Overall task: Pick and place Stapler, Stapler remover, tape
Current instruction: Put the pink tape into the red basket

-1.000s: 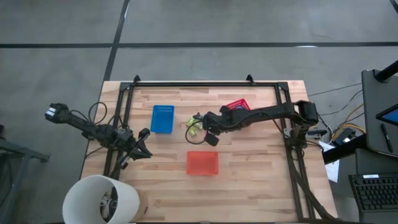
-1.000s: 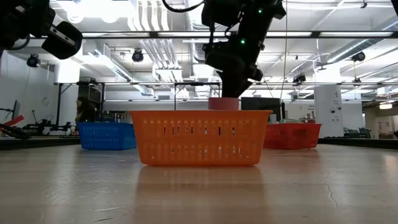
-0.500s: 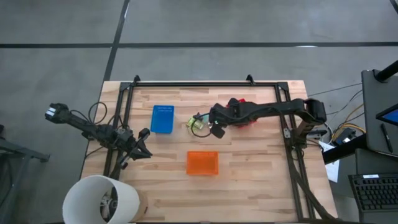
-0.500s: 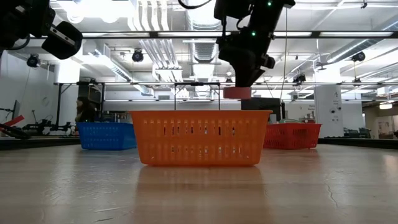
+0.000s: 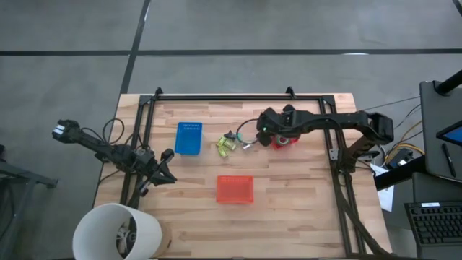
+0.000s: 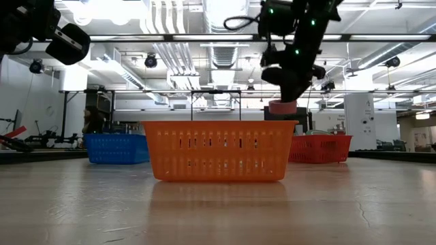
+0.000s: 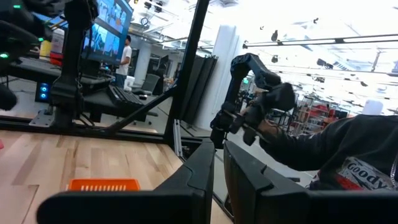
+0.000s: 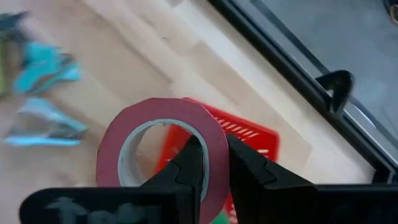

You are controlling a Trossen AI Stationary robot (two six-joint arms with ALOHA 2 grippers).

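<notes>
I should lower the tape roll about 8 cm and move it about 7 cm across, into the red bin, with my right gripper before releasing it, since it hangs above the bin, partly outside the bin's rim.
My right gripper (image 8: 214, 152) is shut on a red-pink tape roll (image 8: 155, 118) and hangs above the red bin (image 8: 252, 140) at the table's far right (image 5: 289, 141). In the low view the roll (image 6: 281, 107) hangs under the gripper (image 6: 287, 88), clear of the bins. A cluster of small green and teal pieces (image 5: 227, 144) lies on the wood between the blue bin (image 5: 188, 137) and the red bin; whether they are the stapler or the stapler remover I cannot tell. My left gripper (image 7: 219, 171) waits shut at the table's left edge (image 5: 160, 172). My right gripper pinches the roll's ring wall (image 8: 214, 134), one finger (image 8: 186, 165) inside the open centre and the other (image 8: 245, 168) outside. The fingers slant down from the table's right side. The roll is lifted clear and hangs tilted over the red bin.
An orange bin (image 5: 234, 189) stands near the table's middle front. A black frame rail (image 5: 224, 96) runs round the table top. A white round container (image 5: 115, 231) stands off the near left corner. Bare wood lies right of the orange bin.
My right gripper has carried the tape from beside the green pieces toward the table's far right, coming over the red bin, and has rolled and tipped somewhat on the way. The roll has stayed in the hold, clear of the table.
</notes>
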